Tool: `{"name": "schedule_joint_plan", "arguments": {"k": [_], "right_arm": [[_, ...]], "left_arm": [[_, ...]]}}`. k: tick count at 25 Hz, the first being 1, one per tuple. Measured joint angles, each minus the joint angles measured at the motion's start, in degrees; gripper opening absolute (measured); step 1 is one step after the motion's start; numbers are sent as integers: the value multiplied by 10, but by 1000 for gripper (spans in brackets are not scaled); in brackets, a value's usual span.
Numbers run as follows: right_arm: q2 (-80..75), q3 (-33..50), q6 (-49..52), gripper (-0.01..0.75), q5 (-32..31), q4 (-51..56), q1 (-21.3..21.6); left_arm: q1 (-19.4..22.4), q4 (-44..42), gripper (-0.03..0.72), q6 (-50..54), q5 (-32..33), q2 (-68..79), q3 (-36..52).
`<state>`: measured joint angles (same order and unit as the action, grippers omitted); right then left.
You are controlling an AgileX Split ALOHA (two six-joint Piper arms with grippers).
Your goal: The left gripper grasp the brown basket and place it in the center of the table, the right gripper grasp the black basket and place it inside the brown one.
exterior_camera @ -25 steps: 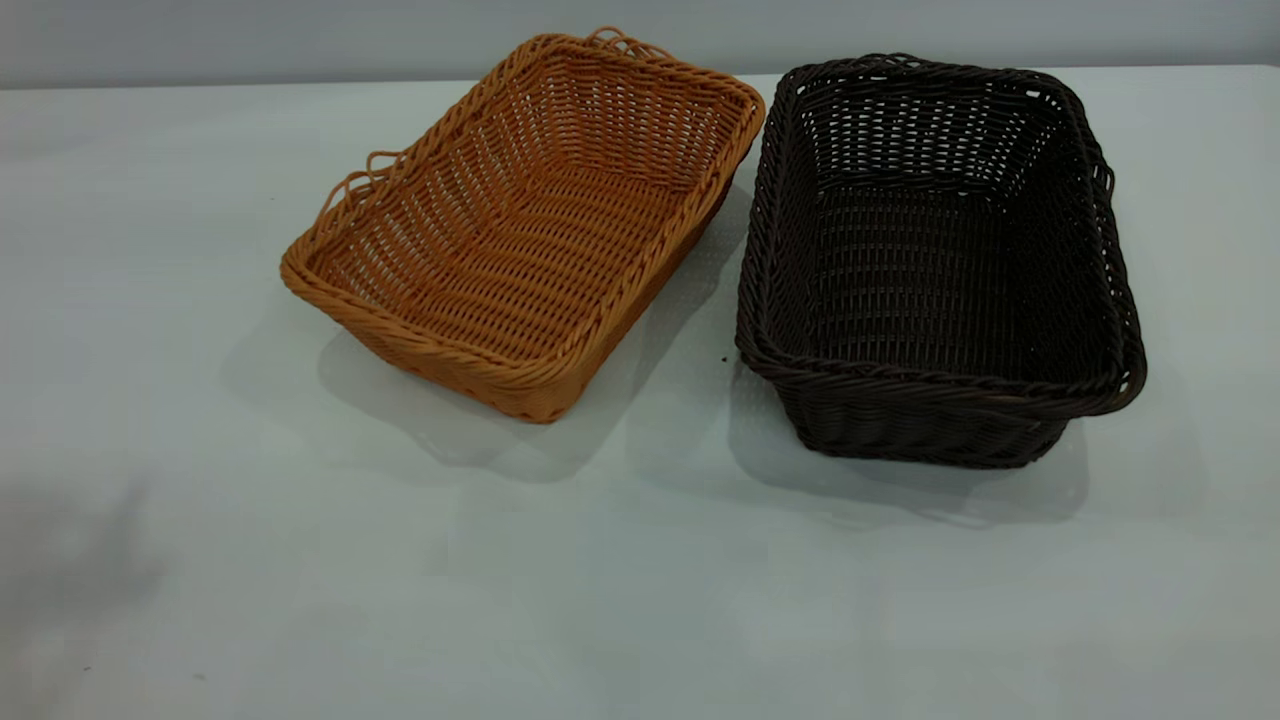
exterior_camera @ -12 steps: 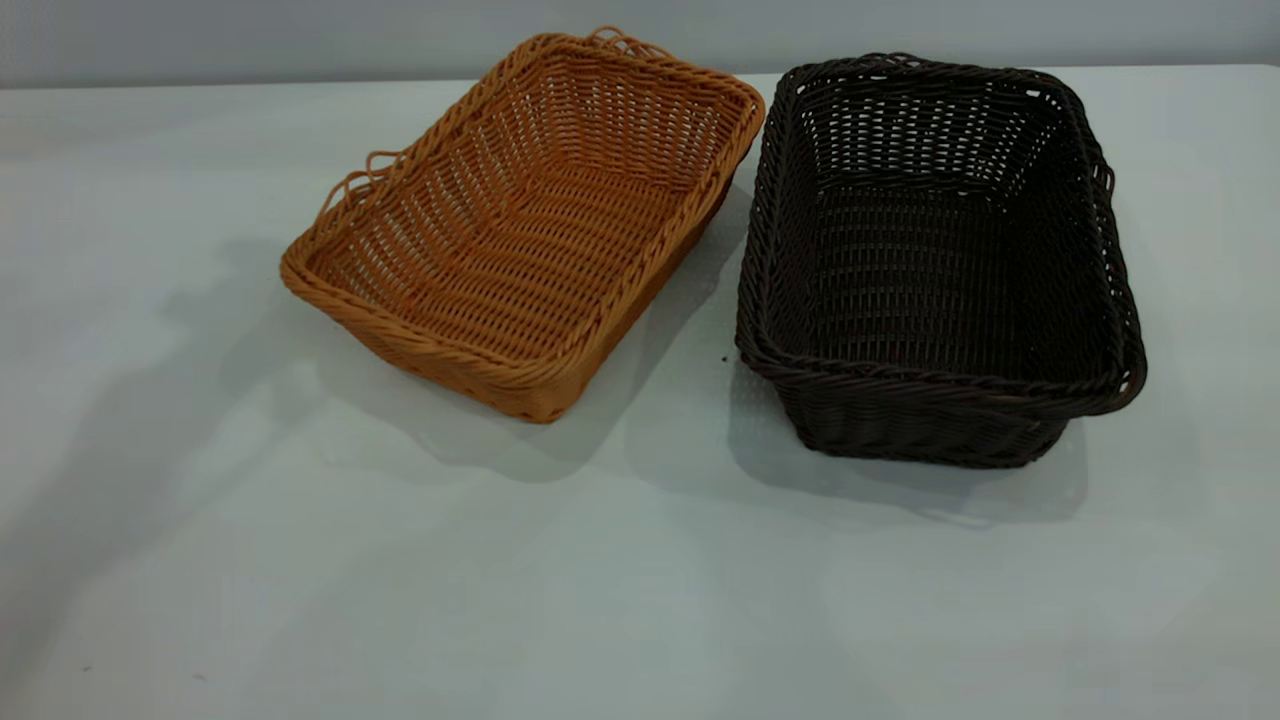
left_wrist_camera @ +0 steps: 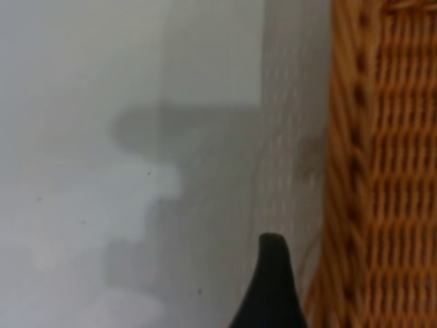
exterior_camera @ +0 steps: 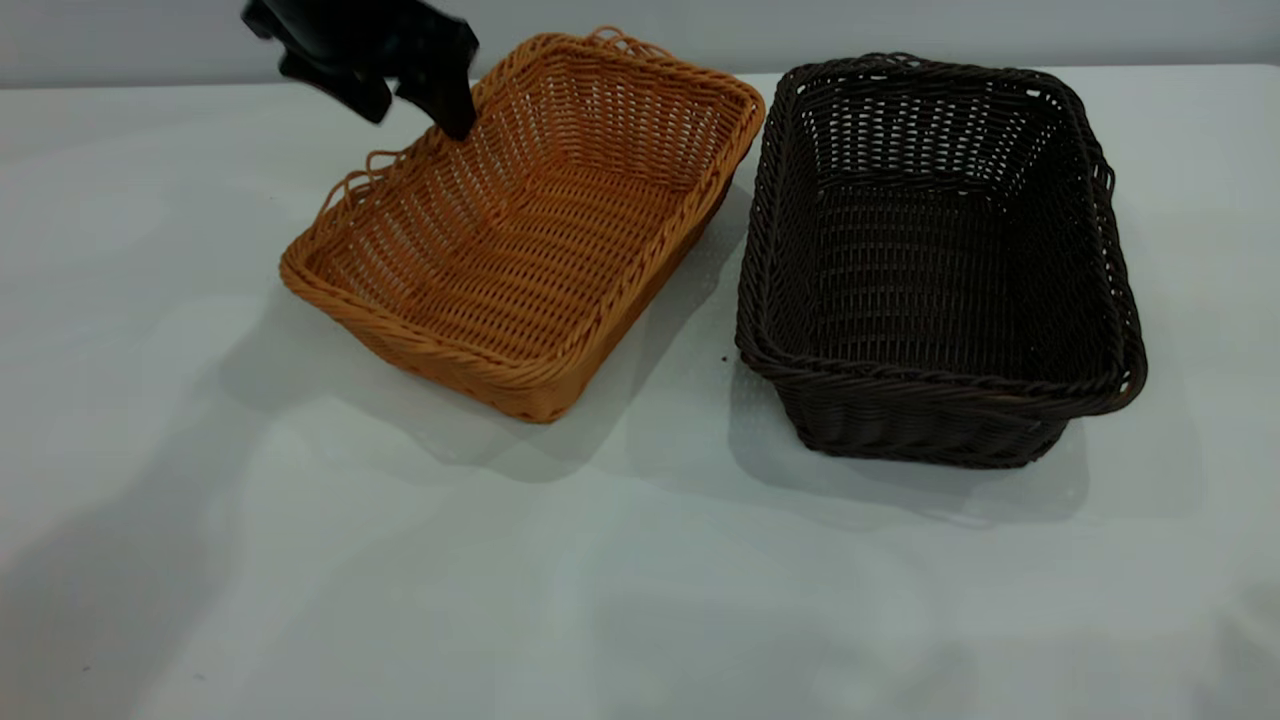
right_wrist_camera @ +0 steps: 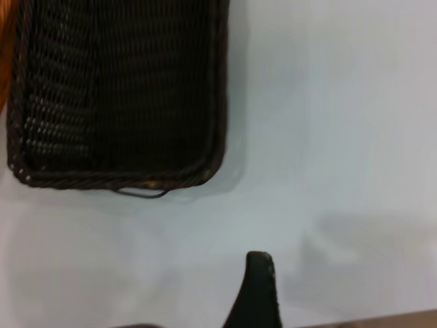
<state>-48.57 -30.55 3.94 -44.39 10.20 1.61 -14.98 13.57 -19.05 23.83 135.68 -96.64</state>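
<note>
The right gripper grabs the black basket's short braided rim next, to place the black basket inside the brown basket (exterior_camera: 530,215).
The brown basket (exterior_camera: 530,215) sits left of centre on the table (exterior_camera: 400,580), angled. The black basket (exterior_camera: 935,260) stands close beside it on the right. My left gripper (exterior_camera: 418,120) is open above the brown basket's far left long rim, one finger outside the rim and one over the inside wall. In the left wrist view one dark finger (left_wrist_camera: 272,287) is just beside the basket's braided rim (left_wrist_camera: 345,171). My right gripper is out of the exterior view. One of its fingers (right_wrist_camera: 256,294) shows over bare table, well away from the black basket (right_wrist_camera: 116,89).
The table's back edge (exterior_camera: 150,85) meets a grey wall. The two baskets nearly touch at their far corners. Bare tabletop lies in front of both baskets and to either side.
My left gripper has come into the exterior view at the top left and now hangs over the brown basket's rim. Its shadow has spread over the left table. The baskets have not moved.
</note>
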Motion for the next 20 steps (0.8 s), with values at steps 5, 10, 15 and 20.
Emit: {"name": "schedule_joint_plan", "arguments": {"k": [5,10,15,20], "right_arm": [[-117,0,-61,574,45,114,0],[-241,-2,-187,574,70,310,-7],[-369,-6,-305,574,116,533,-79],[-490,-6,-390,574,148,760,-142]], "left_arm": [[-1,1,545,-1,-13,49,-17],[-1,2,360,-9,-25,85,-18],[-1,8,102,-15,-20,83,-33],[6,0,96,-19,-1,42,-40]]}}
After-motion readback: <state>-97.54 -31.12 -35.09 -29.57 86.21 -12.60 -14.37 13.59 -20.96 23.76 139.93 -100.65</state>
